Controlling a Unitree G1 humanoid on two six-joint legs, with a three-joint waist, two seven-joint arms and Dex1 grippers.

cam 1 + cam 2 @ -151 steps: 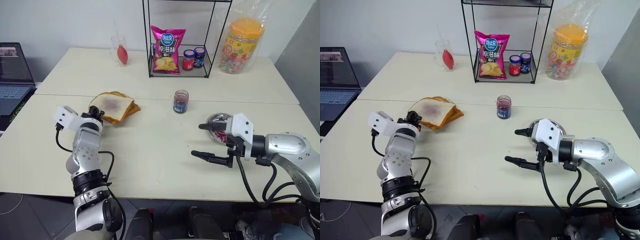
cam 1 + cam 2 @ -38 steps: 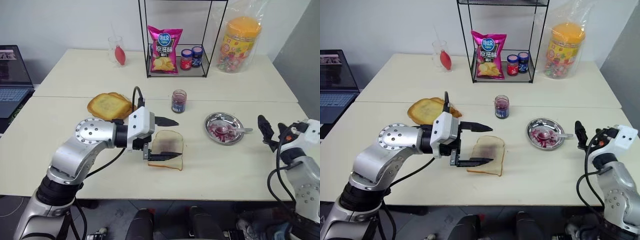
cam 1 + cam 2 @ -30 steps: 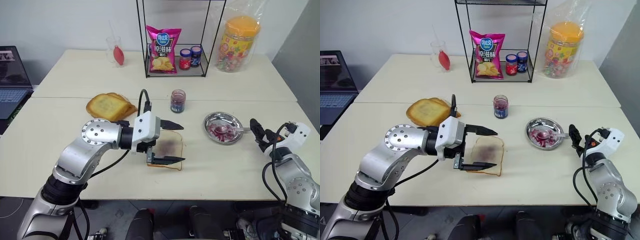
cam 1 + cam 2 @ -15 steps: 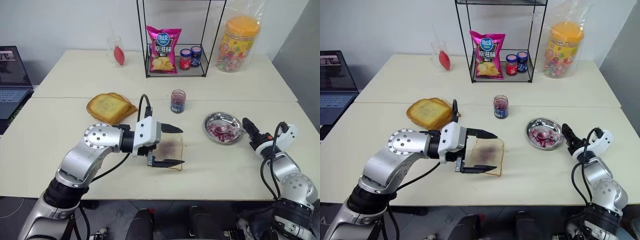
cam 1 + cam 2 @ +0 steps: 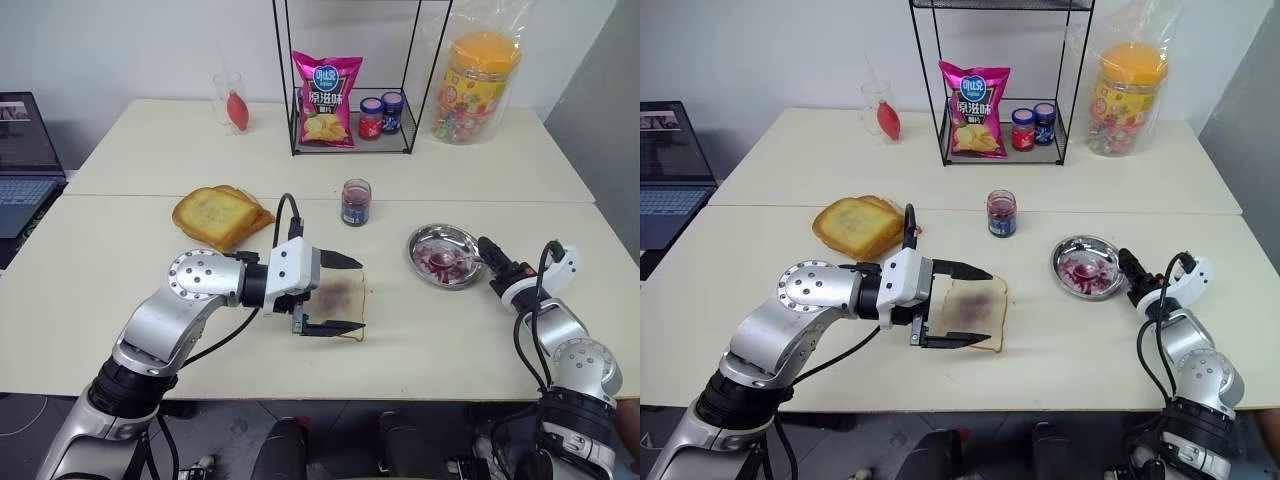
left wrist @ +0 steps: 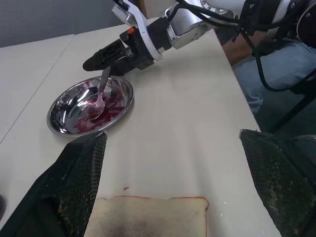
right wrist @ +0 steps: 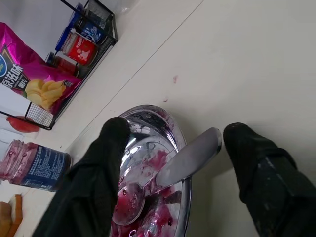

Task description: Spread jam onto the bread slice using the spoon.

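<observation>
Jam smears the spoon's bowl, so my right gripper needs to grab the spoon next by its handle (image 7: 198,151), where it sticks out over the dish's rim.
The bread slice (image 5: 340,296), pale with a purplish smear at its centre, lies flat on the table. My left gripper (image 5: 359,294) is open, one finger on each side of the slice. The spoon (image 7: 183,162) rests in a steel dish (image 5: 428,240) smeared with jam, its handle over the right rim. My right gripper (image 7: 177,130) is open, its fingers straddling the handle with a gap on both sides. It also appears at the dish rim in the left eye view (image 5: 486,249). The jam jar (image 5: 356,202) stands behind the slice.
A stack of toasted slices (image 5: 220,213) lies to the left. At the back stand a wire rack (image 5: 352,148) with a chip bag (image 5: 325,85) and two small jars (image 5: 383,115), a candy tub (image 5: 478,90) and a glass (image 5: 235,100). A laptop (image 5: 20,150) sits far left.
The bread slice stayed at mid-table, with my left gripper around it. My right gripper came in to the dish rim and its fingers narrowed around the spoon handle.
</observation>
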